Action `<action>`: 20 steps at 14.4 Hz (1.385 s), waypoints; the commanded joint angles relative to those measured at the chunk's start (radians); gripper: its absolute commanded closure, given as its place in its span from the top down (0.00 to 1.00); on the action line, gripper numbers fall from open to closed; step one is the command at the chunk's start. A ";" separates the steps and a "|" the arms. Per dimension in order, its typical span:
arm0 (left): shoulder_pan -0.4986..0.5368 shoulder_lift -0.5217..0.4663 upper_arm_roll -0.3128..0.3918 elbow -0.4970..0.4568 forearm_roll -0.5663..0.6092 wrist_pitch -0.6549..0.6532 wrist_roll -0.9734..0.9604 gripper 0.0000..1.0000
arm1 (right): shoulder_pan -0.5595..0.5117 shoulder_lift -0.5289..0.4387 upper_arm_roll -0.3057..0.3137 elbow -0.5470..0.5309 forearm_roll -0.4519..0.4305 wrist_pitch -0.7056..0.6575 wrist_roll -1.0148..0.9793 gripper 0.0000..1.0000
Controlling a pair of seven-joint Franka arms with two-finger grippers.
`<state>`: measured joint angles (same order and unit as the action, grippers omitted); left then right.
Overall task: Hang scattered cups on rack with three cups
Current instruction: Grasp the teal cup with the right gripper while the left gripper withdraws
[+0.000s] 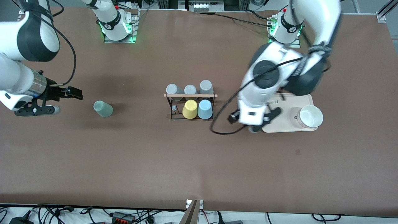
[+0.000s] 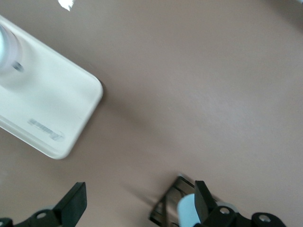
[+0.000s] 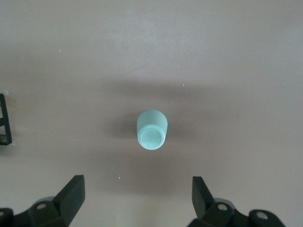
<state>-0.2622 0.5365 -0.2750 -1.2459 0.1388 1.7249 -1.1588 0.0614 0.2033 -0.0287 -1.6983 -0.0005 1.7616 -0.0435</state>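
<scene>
My right gripper grips the mint green cup by its closed base end [image 1: 99,105] next, to hang it on the wire rack [image 1: 174,109].
The black wire rack [image 1: 174,109] with a wooden rod stands mid-table. The light blue cup [image 1: 205,109] sits upside down on it beside a yellow cup [image 1: 190,109]. The mint green cup [image 1: 103,109] stands alone on the table toward the right arm's end. My right gripper [image 1: 76,93] is open and empty, apart from the mint cup; the right wrist view shows the cup [image 3: 152,129] ahead of the open gripper [image 3: 137,194]. My left gripper [image 1: 254,119] is open and empty, between the rack and a tray. The left wrist view shows the gripper [image 2: 138,201], the blue cup [image 2: 186,213] and the rack [image 2: 163,208].
Three grey cups [image 1: 189,89] hang on the rack's farther row. A pale pink tray [image 1: 289,102] with a white bowl [image 1: 311,116] lies toward the left arm's end, also in the left wrist view [image 2: 47,118]. A black cable [image 1: 217,124] loops near the rack.
</scene>
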 commanded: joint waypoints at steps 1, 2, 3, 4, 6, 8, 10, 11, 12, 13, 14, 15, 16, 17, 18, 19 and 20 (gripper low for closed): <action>0.061 -0.082 -0.013 -0.035 0.013 -0.051 0.105 1.00 | 0.024 0.048 -0.003 -0.010 -0.019 0.067 0.004 1.00; 0.083 -0.107 -0.013 -0.035 0.013 -0.077 0.132 1.00 | 0.024 0.063 -0.003 -0.024 -0.021 0.096 0.008 1.00; 0.115 -0.122 -0.016 -0.037 0.013 -0.082 0.166 1.00 | 0.024 0.071 -0.003 -0.058 -0.021 0.137 0.017 1.00; 0.132 -0.130 -0.018 -0.037 0.012 -0.088 0.191 1.00 | 0.026 0.073 -0.003 -0.101 -0.023 0.186 0.019 1.00; 0.170 -0.162 -0.021 -0.037 0.007 -0.105 0.229 1.00 | 0.018 0.071 -0.010 -0.203 -0.024 0.295 0.017 1.00; 0.202 -0.191 -0.021 -0.050 0.004 -0.132 0.296 1.00 | 0.015 0.073 -0.013 -0.251 -0.024 0.323 0.019 1.00; 0.251 -0.237 -0.021 -0.093 -0.002 -0.131 0.391 1.00 | 0.012 0.085 -0.014 -0.271 -0.024 0.340 0.037 1.00; 0.277 -0.271 -0.021 -0.121 -0.004 -0.131 0.445 1.00 | 0.012 0.090 -0.013 -0.283 -0.026 0.352 0.060 1.00; 0.288 -0.298 -0.021 -0.141 -0.005 -0.131 0.489 1.00 | 0.017 0.093 -0.014 -0.302 -0.026 0.375 0.074 1.00; 0.291 -0.331 -0.006 -0.168 -0.013 -0.133 0.542 1.00 | 0.020 0.096 -0.013 -0.329 -0.026 0.416 0.085 1.00; 0.291 -0.364 0.012 -0.197 -0.022 -0.133 0.594 1.00 | 0.021 0.099 -0.013 -0.365 -0.026 0.464 0.086 1.00; 0.290 -0.398 0.046 -0.228 -0.034 -0.131 0.650 1.00 | 0.015 0.100 -0.013 -0.409 -0.026 0.523 0.086 1.00; 0.290 -0.436 0.077 -0.259 -0.059 -0.131 0.722 1.00 | 0.014 0.099 -0.013 -0.452 -0.026 0.576 0.086 1.00; 0.290 -0.467 0.104 -0.282 -0.076 -0.131 0.781 1.00 | 0.015 0.099 -0.013 -0.484 -0.026 0.622 0.086 1.00; 0.285 -0.501 0.146 -0.305 -0.094 -0.131 0.842 1.00 | 0.012 0.102 -0.014 -0.503 -0.026 0.650 0.086 1.00; 0.285 -0.530 0.175 -0.328 -0.108 -0.133 0.903 1.00 | 0.012 0.110 -0.014 -0.508 -0.026 0.653 0.086 1.00; 0.282 -0.553 0.204 -0.346 -0.110 -0.133 0.971 1.00 | 0.011 0.114 -0.014 -0.508 -0.024 0.653 0.086 1.00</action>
<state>0.0240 0.0769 -0.1288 -1.4965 0.0586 1.5825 -0.3183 0.0768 0.3277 -0.0440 -2.1822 -0.0104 2.3908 0.0235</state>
